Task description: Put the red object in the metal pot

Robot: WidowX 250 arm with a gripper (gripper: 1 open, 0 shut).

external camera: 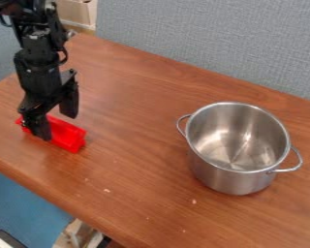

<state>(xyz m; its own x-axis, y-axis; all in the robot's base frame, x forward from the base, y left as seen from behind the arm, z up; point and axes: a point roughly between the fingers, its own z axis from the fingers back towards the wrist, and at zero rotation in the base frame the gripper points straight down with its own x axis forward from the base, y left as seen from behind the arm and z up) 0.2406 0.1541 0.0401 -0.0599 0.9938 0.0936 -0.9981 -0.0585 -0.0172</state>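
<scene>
The red object has to go in the metal pot [239, 147], so my gripper should grab it by its middle [55, 132] next.
The red object [62, 135] lies flat on the wooden table [132, 165] at the left, a bright red elongated block. My black gripper [49, 114] points down directly over its left end, jaws open and standing on either side of the block; one finger [38, 124] hides part of it. Whether the fingers touch the block I cannot tell. The metal pot [239, 147] stands upright at the right of the table, shiny, with two small side handles and nothing inside.
The table's front edge runs diagonally along the lower left. A blue wall rises behind the table, and a beige box [77, 11] sits at the top left behind the arm.
</scene>
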